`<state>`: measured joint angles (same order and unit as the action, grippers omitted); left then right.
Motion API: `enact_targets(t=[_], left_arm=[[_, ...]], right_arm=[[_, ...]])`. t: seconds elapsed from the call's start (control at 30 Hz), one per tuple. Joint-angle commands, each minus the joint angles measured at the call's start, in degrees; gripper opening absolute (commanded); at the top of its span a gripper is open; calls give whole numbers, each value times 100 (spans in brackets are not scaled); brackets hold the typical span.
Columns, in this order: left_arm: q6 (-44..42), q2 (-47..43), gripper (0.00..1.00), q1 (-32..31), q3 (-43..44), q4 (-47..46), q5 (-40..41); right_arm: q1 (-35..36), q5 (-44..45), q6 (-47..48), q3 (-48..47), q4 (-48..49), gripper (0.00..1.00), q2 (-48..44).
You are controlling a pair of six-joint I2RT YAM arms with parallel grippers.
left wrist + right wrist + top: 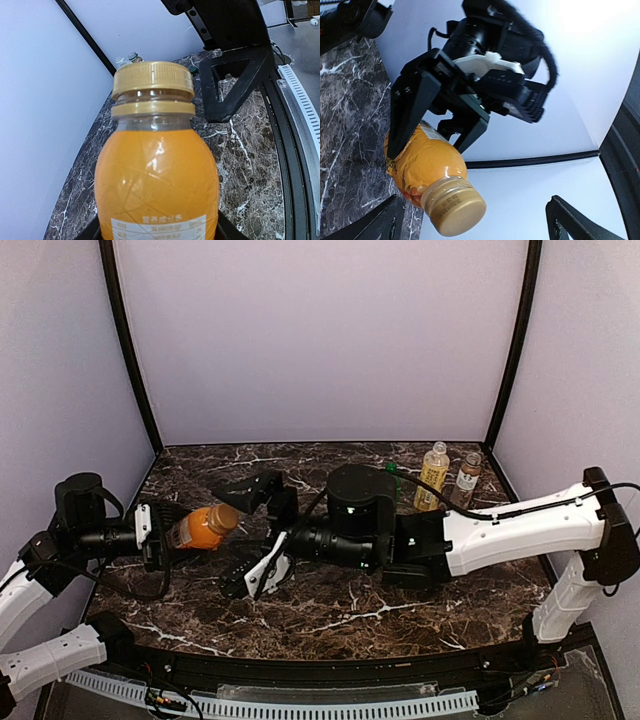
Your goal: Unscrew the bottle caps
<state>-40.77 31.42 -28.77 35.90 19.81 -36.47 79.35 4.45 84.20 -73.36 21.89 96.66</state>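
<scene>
My right gripper grips the gold cap (pixel 229 515) (pixel 454 207) by its opposite sides next, facing the cap end-on, to unscrew it from the bottle.
The squat orange bottle (pixel 200 528) lies level above the table, gripped round its body by my left gripper (pixel 185 530), which is shut on it. Its gold cap (pixel 229 515) points right and is still on the neck (pixel 152 80). My right gripper (pixel 246 535) is open, one finger above and one below the cap's line, not touching it. In the right wrist view the cap (pixel 454 207) sits between the spread fingers (pixel 370 225), nearer the left one. The yellow bottle (pixel 432 477) and the clear bottle (pixel 466 480) stand at the back right. Only the green bottle's cap (pixel 391 468) shows.
The right arm's forearm and wrist motor (pixel 360 510) stretch across the middle of the marble table (pixel 330 625). Lilac walls with black corner posts (pixel 135 350) close in the back and sides. A cable rail (pixel 300 705) runs along the near edge.
</scene>
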Motion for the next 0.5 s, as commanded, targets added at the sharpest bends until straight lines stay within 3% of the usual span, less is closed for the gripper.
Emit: enact_targets(t=[0.0, 0.1, 0.2, 0.27, 0.37, 0.47], left_arm=[[334, -22, 10, -5, -105, -480, 88], [337, -26, 10, -5, -142, -654, 215], [312, -38, 8, -5, -220, -877, 521], [299, -44, 7, -5, -286, -1126, 746], [200, -48, 7, -5, -373, -1445, 972], [112, -36, 7, -5, -419, -1529, 1126]], right_arm=[[11, -122, -1430, -113, -23, 99, -482], [-54, -401, -3141, -615, -884, 98, -609], [-405, -1762, -5341, -1257, -1867, 99, -629], [-689, -2347, -6702, -1268, -1683, 99, -664], [-988, -1846, -8787, -1150, -995, 97, -600], [-1088, -1103, -10096, -1576, -1491, 87, -339]])
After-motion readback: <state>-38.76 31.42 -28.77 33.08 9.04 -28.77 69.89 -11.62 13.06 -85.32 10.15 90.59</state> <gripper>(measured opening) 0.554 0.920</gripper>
